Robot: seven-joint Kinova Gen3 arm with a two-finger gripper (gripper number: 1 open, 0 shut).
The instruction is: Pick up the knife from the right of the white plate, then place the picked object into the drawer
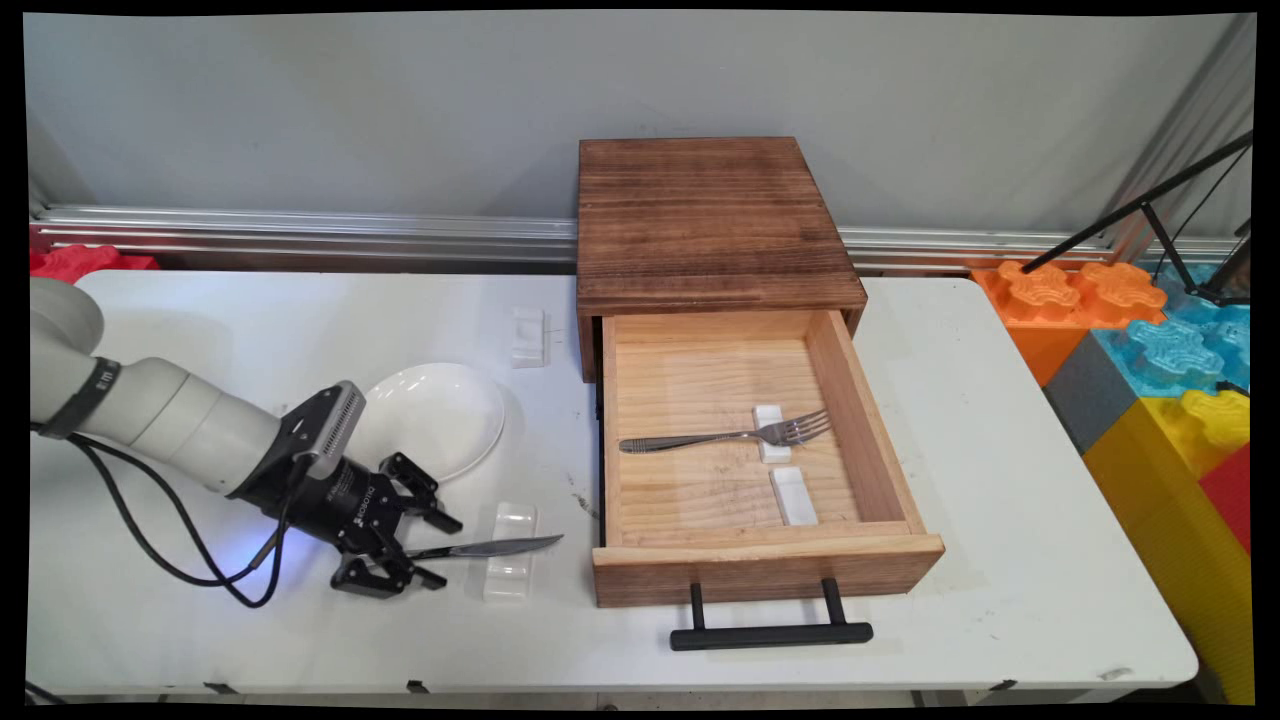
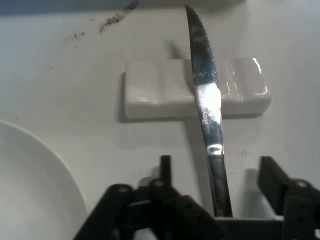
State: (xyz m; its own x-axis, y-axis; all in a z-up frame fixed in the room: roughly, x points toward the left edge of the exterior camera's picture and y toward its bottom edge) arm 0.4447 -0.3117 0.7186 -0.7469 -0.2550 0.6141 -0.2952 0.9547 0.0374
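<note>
I will grab the steel knife by its handle [image 1: 434,553] with my gripper next. Then I will lay the knife across the free white rest in the drawer.
A steel knife [image 1: 500,546] [image 2: 207,100] lies with its serrated blade across a white cutlery rest [image 1: 510,565] [image 2: 155,92] on the table's near left. My gripper [image 1: 440,552] [image 2: 217,162] is open, low over the table. Its fingers [image 2: 165,165] stand apart on either side of the knife's handle without touching it. A white plate [image 1: 435,415] [image 2: 35,185] sits just behind the gripper. To the right is a wooden drawer [image 1: 860,400], pulled out of its box [image 1: 710,220]. In it a fork [image 1: 720,437] lies over a small white rest [image 1: 770,420], with a second rest [image 1: 795,495] beside it.
Another white rest [image 1: 528,335] lies on the table left of the box. The drawer's black handle [image 1: 770,632] sticks out toward the table's near edge. Coloured foam blocks [image 1: 1150,350] stand off the table's right end. Black cables [image 1: 190,560] hang from the arm.
</note>
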